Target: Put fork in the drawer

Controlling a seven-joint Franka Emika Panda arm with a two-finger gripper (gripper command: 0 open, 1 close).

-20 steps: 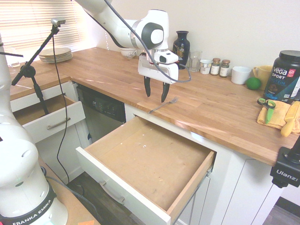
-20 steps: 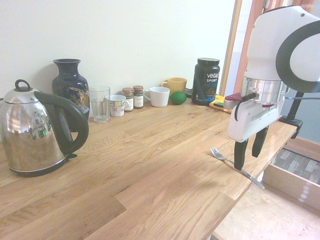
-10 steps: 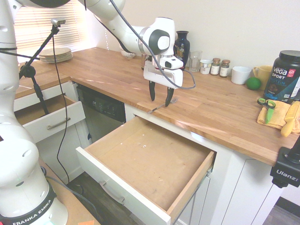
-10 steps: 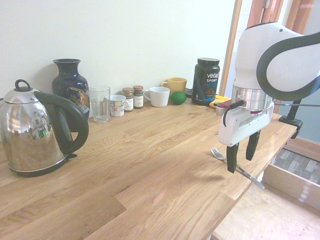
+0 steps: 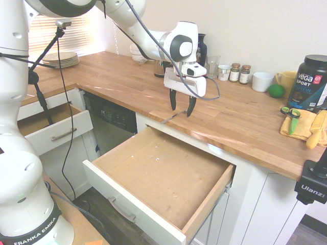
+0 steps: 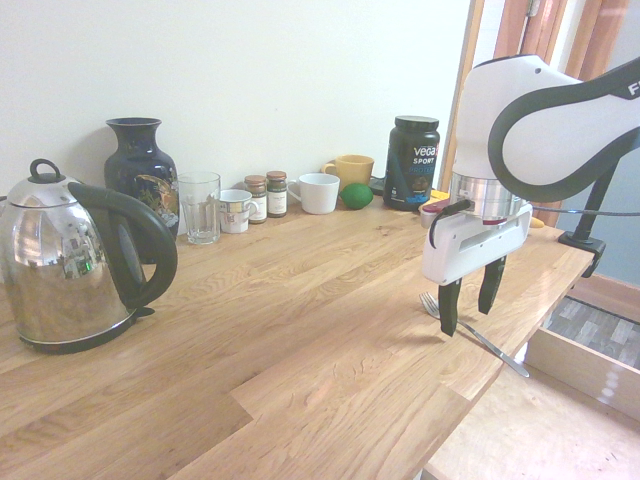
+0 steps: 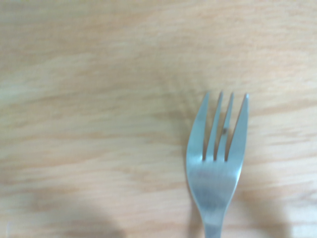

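My gripper is going to grab the fork by its narrow neck [image 5: 177,114] next, just behind the fork's head, because the fork's pointed teeth lie on the counter.
A thin silver fork [image 5: 172,117] lies flat on the wooden counter [image 5: 240,120], close to the edge above the drawer. From the other side the fork [image 6: 492,347] points its tines toward the wall, and they fill the wrist view, fork [image 7: 218,158]. My gripper [image 5: 181,111] hangs open just above the counter, one finger on each side of the fork near its neck, holding nothing. The same gripper [image 6: 466,320] has dark fingers [image 6: 447,308] almost down at the wood. The wide drawer [image 5: 168,178] stands pulled out below, its bare brown bottom showing.
A smaller white drawer [image 5: 53,127] is open at the left. A steel kettle [image 6: 70,260], dark vase [image 6: 140,170], glass [image 6: 200,205], jars and mugs line the wall. A black tub [image 5: 309,81] and a yellow cloth with scissors [image 5: 296,122] sit at the right.
The gripper has slid along the fork from its handle toward the tines and come down closer to the counter. It stayed open. The fork has not moved.
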